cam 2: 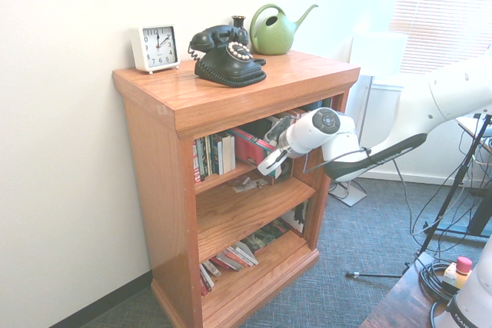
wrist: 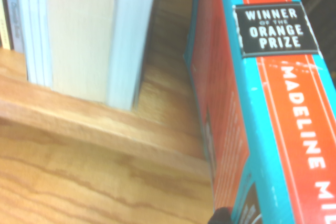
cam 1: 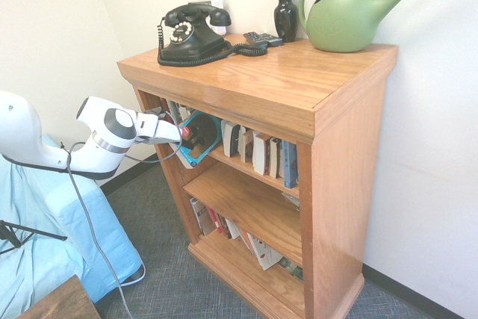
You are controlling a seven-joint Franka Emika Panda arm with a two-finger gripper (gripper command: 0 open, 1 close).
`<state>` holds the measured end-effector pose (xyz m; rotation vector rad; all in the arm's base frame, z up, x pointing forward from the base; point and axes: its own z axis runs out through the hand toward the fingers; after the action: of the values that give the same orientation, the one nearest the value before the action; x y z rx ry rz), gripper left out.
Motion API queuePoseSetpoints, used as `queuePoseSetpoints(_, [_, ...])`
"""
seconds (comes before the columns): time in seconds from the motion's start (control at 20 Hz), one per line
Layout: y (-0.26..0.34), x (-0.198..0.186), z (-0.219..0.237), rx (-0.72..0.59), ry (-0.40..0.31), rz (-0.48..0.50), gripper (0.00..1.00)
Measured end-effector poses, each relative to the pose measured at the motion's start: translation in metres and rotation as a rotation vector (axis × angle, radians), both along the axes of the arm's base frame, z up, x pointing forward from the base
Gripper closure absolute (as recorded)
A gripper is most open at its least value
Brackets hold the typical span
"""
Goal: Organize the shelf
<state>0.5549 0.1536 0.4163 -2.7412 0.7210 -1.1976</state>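
The book's red side juts out past the shelf board's front edge. The book stays in my gripper for now until it is deeper in the shelf's top section.
The shelf is an orange-brown oak bookcase with a thick top. My gripper is shut on a teal book with a red-orange cover. It holds the book tilted at the open front of the top compartment, partly inside. In the wrist view the book's spine reads "Winner of the Orange Prize". It leans over the shelf board, with a gap between it and the upright books. A row of upright books stands further along the same board.
On the shelf's top stand a black dial telephone, a dark vase, a green watering can and a white clock. Loose books lie on the bottom board. A light-blue covered object stands beside the shelf.
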Motion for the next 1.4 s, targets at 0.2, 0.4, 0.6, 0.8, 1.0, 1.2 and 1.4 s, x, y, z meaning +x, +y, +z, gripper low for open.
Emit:
queuePoseSetpoints(0.2, [0.005, 0.013, 0.004, 0.000, -0.012, 0.001, 1.00])
queuePoseSetpoints(0.4, [0.010, 0.024, 0.010, 0.010, -0.028, 0.003, 1.00])
queuePoseSetpoints(0.6, [0.024, 0.039, 0.018, 0.053, -0.033, -0.007, 1.00])
queuePoseSetpoints(0.8, [0.026, 0.051, 0.015, 0.086, -0.026, -0.020, 1.00])
queuePoseSetpoints(1.0, [0.027, 0.052, 0.015, 0.092, -0.025, -0.021, 1.00])
queuePoseSetpoints(1.2, [0.028, 0.052, 0.015, 0.090, -0.026, -0.021, 0.00])
queuePoseSetpoints(1.4, [0.027, 0.051, 0.014, 0.082, -0.028, -0.016, 0.00])
